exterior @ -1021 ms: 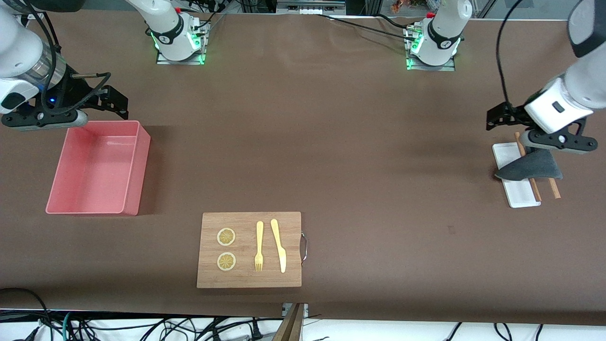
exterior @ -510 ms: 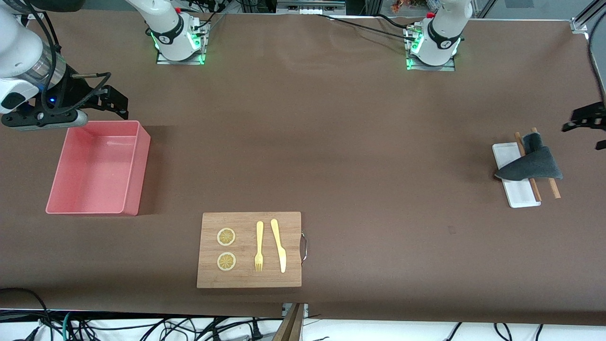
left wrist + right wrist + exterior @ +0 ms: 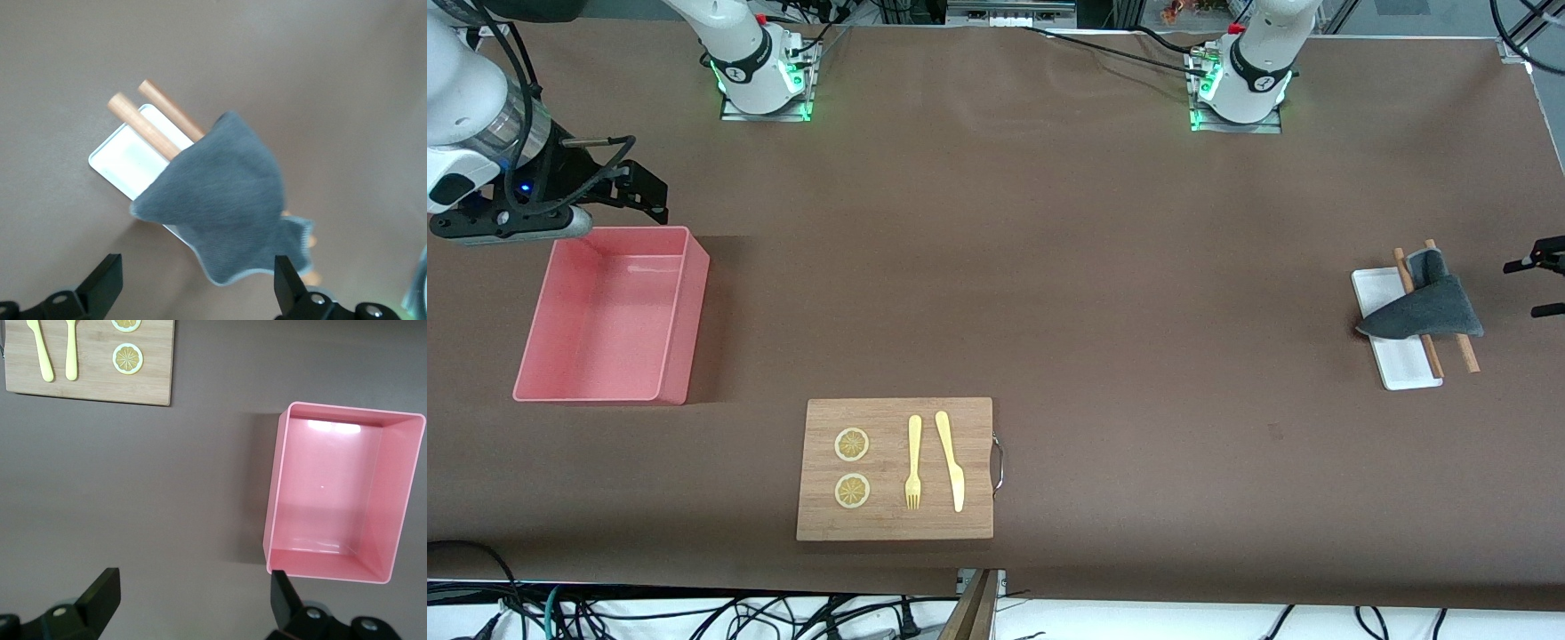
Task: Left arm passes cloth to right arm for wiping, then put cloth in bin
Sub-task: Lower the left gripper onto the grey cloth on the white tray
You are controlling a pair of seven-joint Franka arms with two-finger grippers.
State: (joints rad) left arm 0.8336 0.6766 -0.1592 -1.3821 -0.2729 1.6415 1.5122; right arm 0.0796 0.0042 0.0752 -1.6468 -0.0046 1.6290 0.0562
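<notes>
The robot's left gripper will next grab the grey cloth (image 3: 220,193) by its stitched edge (image 3: 301,248) to pass it on for wiping.
The cloth (image 3: 1423,308) lies dark grey side up, draped over a white tray (image 3: 1405,364) and two wooden sticks (image 3: 1467,354) near the left arm's end of the table. In the left wrist view the cloth (image 3: 223,200) lies below my left gripper (image 3: 197,287), which is open and empty above it. In the front view only a black part of that gripper (image 3: 1538,260) shows at the edge. The pink bin (image 3: 687,302) stands empty at the right arm's end. My right gripper (image 3: 511,224) waits open and empty over the table beside the bin (image 3: 275,487).
A wooden cutting board (image 3: 974,444) with a yellow fork, a knife and two lemon slices lies near the front camera, mid-table; it also shows in the right wrist view (image 3: 93,387). The tray (image 3: 123,160) and sticks (image 3: 143,123) show under the cloth.
My left gripper was higher up a second ago; it has come down and moved toward the left arm's end, almost out of the front view. The cloth stays on the tray. Right arm unmoved.
</notes>
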